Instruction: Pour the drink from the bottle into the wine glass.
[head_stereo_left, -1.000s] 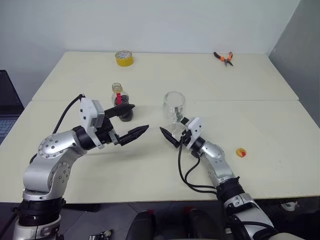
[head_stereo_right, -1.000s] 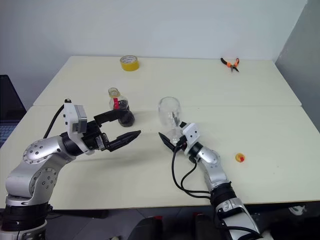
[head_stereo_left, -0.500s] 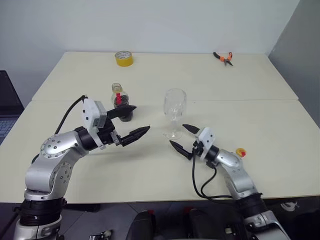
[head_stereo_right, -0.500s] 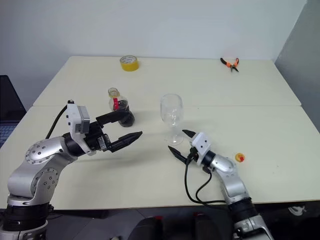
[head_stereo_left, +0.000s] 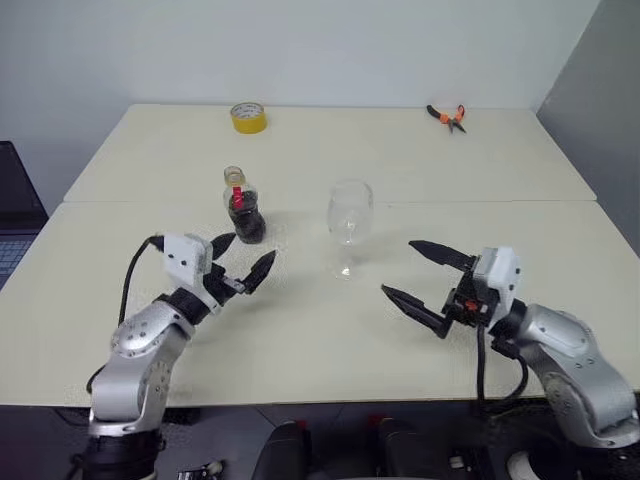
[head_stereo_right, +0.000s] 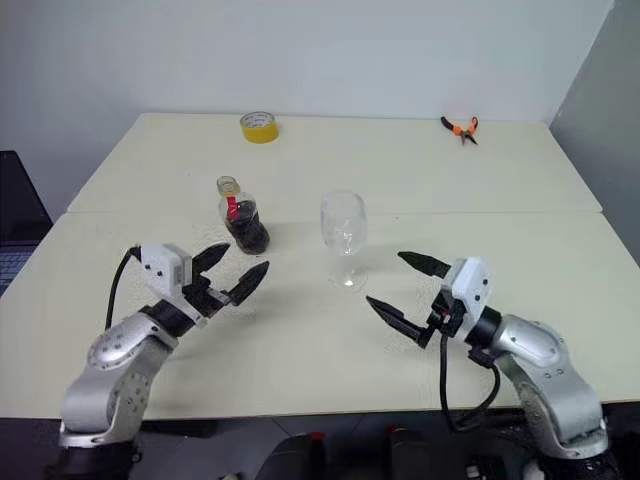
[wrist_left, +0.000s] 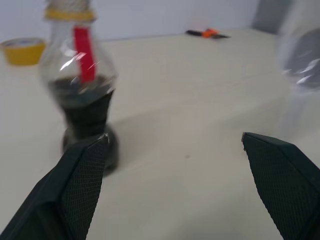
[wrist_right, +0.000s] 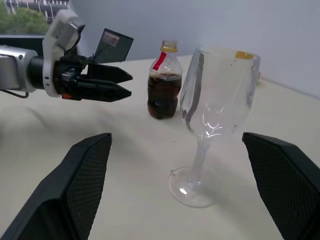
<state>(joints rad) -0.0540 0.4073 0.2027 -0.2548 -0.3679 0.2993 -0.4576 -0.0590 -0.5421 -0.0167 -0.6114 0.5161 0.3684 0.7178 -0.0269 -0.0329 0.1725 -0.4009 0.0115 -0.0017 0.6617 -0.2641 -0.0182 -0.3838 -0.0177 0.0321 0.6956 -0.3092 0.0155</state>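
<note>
I will next grab the bottle by its narrow waist (wrist_left: 88, 118), below that round shoulder (wrist_left: 78, 67), with my left gripper to pour, since it bulges wide under its neck.
The bottle (head_stereo_left: 243, 208) stands upright on the cream table (head_stereo_left: 330, 160), with a red neck label and a yellow ring at its mouth. The dark drink (wrist_right: 163, 97) fills its lower half. The wine glass (head_stereo_left: 349, 215) stands upright just right of the bottle and looks empty. My left gripper (head_stereo_left: 248, 250) is open and held level, a little nearer than the bottle, which shows past one of its fingers (wrist_left: 80, 185). My right gripper (head_stereo_left: 398, 267) is open, nearer than the glass (wrist_right: 215, 100) and to its right, touching nothing.
A yellow tape roll (head_stereo_left: 248, 116) lies at the back left of the table, and orange-handled pliers (head_stereo_left: 447, 115) at the back right. A seam runs across the table behind the glass. A dark laptop (head_stereo_left: 15, 200) sits off the left edge. A grey wall rises on the right.
My left gripper has sunk and drawn back from beside the bottle toward the near side. My right gripper has pulled back and right from the glass's foot and risen. Both stay open.
</note>
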